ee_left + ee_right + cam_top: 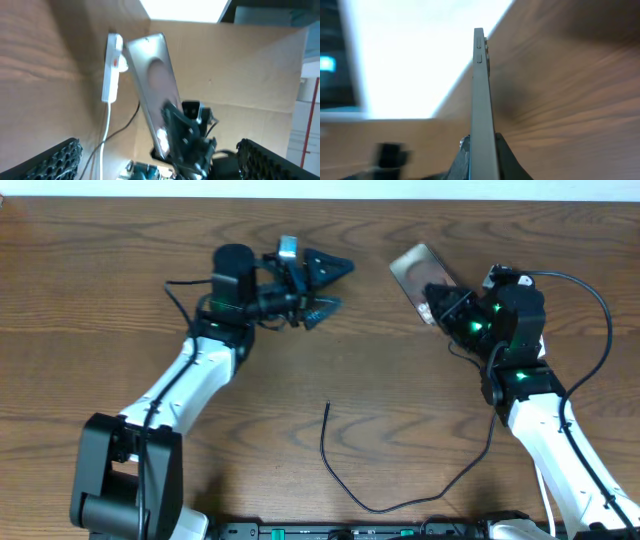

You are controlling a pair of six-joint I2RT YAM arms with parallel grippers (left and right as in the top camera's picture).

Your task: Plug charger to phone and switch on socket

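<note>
The phone's near end needs to stay free to plug in the charger (335,465). My left gripper will grab the phone by its far end, opposite the charging port.
My right gripper (438,302) is shut on the phone (418,266), a glossy grey slab held tilted above the table's far right. In the right wrist view the phone (481,95) is edge-on between my fingers (482,157). The left wrist view shows the phone (152,75) in the right gripper (175,127), with the white socket (112,67), which has red markings and a white cord, lying beside it. My left gripper (330,285) is open and empty, pointing at the phone; its fingers frame the bottom of the left wrist view (160,167). The charger (335,465), a thin black cable, curves over the table's near middle with its tip free.
A brown cardboard wall (240,65) stands behind the right arm. Thicker black arm cables (590,290) loop beside the right arm. The wooden table (100,330) lies under it all.
</note>
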